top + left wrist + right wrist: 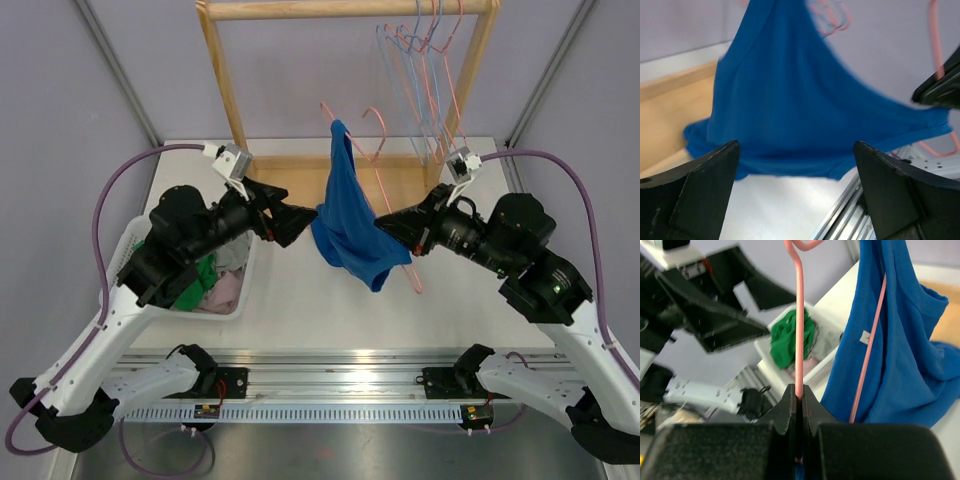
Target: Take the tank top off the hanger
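The tank top needs to come off the hanger, so my left gripper should next grab it by the shoulder strap, close to the pink wire [341,138] [785,16].
A blue tank top [348,220] hangs on a pink wire hanger [385,175] held up above the table's middle. My right gripper [385,226] is shut on the hanger's wire [799,340], with the tank top [900,340] draped just to its left. My left gripper [303,222] is open and empty, just left of the tank top's lower part. In the left wrist view the tank top [790,100] fills the space ahead of the open fingers [710,185], not between them.
A white basket [238,300] with green and pink clothes stands at the left. A wooden rack [345,10] stands at the back with several wire hangers [425,70] on its right end. A metal rail [330,385] runs along the near edge.
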